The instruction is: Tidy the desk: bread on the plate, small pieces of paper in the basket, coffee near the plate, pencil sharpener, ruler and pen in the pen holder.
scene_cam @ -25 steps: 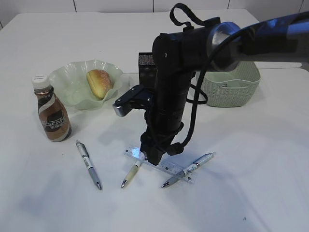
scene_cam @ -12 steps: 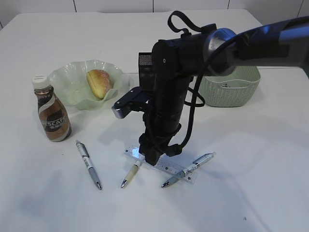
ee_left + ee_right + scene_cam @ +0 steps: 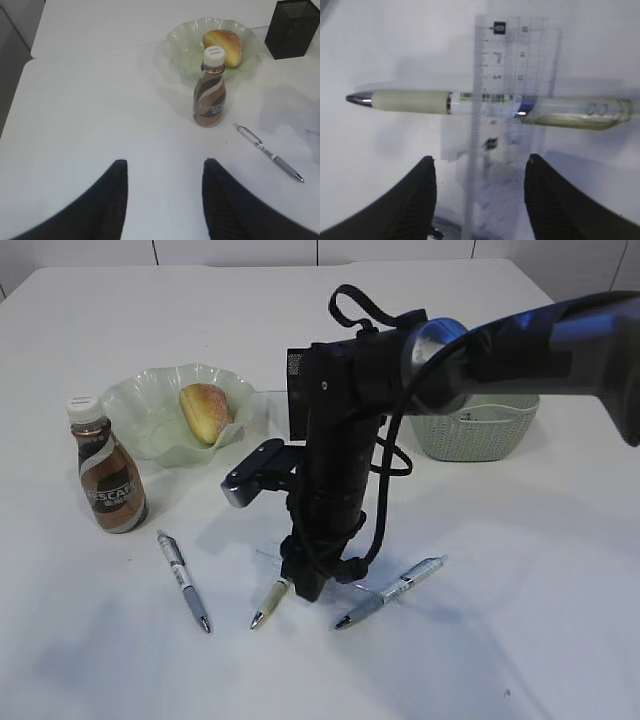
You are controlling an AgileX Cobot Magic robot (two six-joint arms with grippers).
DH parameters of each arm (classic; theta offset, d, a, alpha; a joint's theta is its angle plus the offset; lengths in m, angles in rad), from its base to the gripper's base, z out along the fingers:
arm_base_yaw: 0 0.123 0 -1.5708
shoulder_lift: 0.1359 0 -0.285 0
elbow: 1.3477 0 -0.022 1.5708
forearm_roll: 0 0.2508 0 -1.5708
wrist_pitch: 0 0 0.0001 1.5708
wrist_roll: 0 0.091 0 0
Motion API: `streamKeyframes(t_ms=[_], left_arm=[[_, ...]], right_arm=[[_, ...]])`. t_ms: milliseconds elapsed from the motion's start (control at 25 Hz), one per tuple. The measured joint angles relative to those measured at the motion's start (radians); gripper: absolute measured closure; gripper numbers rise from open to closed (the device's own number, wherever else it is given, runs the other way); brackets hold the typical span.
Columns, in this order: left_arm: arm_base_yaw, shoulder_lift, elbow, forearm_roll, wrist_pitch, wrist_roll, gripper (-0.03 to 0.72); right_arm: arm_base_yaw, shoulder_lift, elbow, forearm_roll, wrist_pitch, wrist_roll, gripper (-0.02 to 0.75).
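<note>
The pens cross under the ruler toward both its ends. My right gripper will grip the clear ruler (image 3: 517, 60) by its middle part (image 3: 496, 182), where the fingers have room.
My right gripper (image 3: 303, 590) (image 3: 480, 159) points down at the desk (image 3: 520, 570), open. The clear ruler (image 3: 517, 60) lies between its fingers, across a cream-grip pen (image 3: 410, 100) (image 3: 268, 605). In the exterior view the arm hides most of the ruler. Two other pens (image 3: 185, 580) (image 3: 395, 590) lie on either side. The bread (image 3: 205, 410) sits on the green plate (image 3: 140, 400), with the coffee (image 3: 108, 480) upright beside it. My left gripper (image 3: 165, 162) hangs open over bare desk. The pencil sharpener and the small pieces of paper are out of view.
The black mesh pen holder (image 3: 298, 390) (image 3: 292, 22) stands behind the right arm, partly hidden. The green basket (image 3: 475, 430) stands at the back right. The right arm's cable loops hang close to the pens.
The right arm has shifted a little left and lower over the ruler, which now hardly shows in the exterior view. Nothing else has moved but the ruler, which has tilted.
</note>
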Motion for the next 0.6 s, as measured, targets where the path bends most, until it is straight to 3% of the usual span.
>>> streamKeyframes(t_ms=[600], left_arm=[[0.0,0.0,0.0,0.009,0.006,0.0,0.347]], right_arm=[[0.0,0.022,0.0,-0.027,-0.008,-0.002,0.291]])
